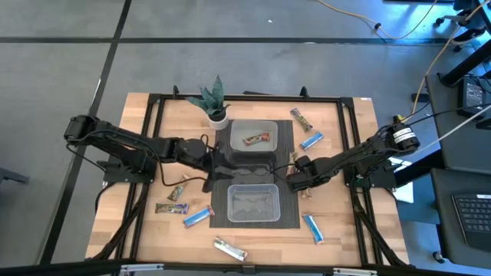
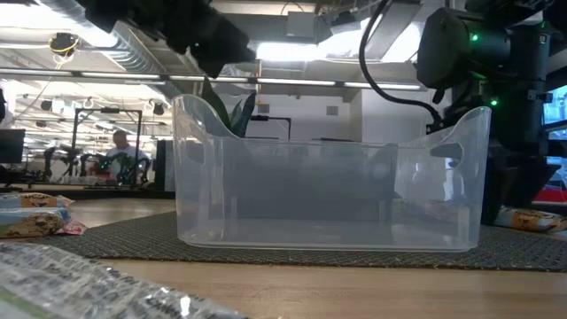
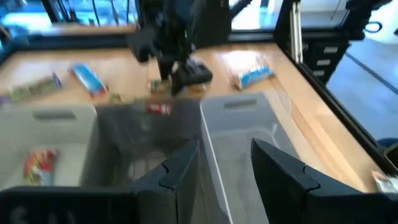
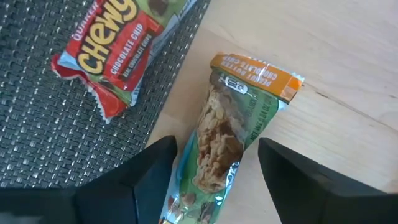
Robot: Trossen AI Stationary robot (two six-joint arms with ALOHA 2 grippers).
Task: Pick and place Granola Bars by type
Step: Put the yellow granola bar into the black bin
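My right gripper grips the green-and-orange granola bar by its middle next, to sort the bar into the dark middle bin.
My right gripper is open at the mat's right edge, one finger on each side of a green-and-orange granola bar lying on the wood. I see no contact. A red-brown bar lies beside it on the mat. My left gripper is part open at the left side of the two clear bins, empty. The far bin holds one red-brown bar. Other bars lie on the table: blue, blue, blue, brown, gold, silver.
The near bin sits on the dark mat in front of the far one. A potted green plant stands at the far bin's far left corner. A black frame runs around the table. Bare wood lies near both front corners.
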